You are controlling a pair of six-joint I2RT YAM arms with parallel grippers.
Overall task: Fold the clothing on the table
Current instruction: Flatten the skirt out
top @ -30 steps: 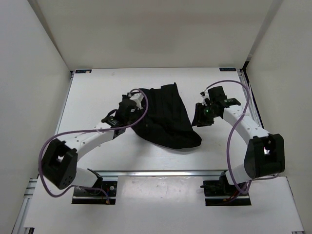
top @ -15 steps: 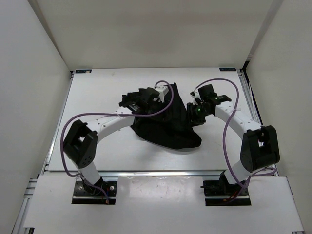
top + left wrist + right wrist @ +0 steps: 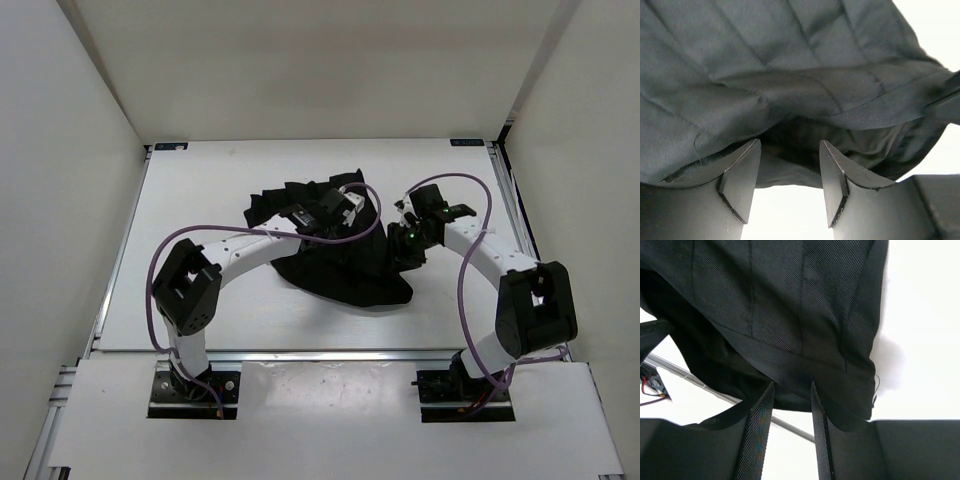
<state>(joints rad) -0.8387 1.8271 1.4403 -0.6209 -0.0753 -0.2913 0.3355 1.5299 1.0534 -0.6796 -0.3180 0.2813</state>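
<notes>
I should next pick up the clothing by its open fabric edge (image 3: 326, 280) (image 3: 790, 167) with my left gripper, to pull the bunched pleats out flat for folding.
The clothing (image 3: 345, 268) is a black pleated garment bunched in the middle of the white table (image 3: 200, 190). My left gripper (image 3: 335, 208) reaches across over its upper part. In the left wrist view the clothing (image 3: 790, 75) fills the top and my left gripper (image 3: 790, 142) is open, its tips at a fabric edge with bare table (image 3: 785, 210) between the fingers. My right gripper (image 3: 405, 245) is at the garment's right edge. In the right wrist view the hem of the clothing (image 3: 780, 300) hangs at the tips of my right gripper (image 3: 792, 384), which is open.
A metal rail (image 3: 330, 353) runs along the table's near edge and also shows as the rail (image 3: 790, 425) behind the right fingers. White walls enclose the table on three sides. Purple cables loop over both arms.
My left arm swung right from the garment's left edge to over its upper middle, and its jaws opened wider. My right gripper shifted left and down against the garment's right edge.
</notes>
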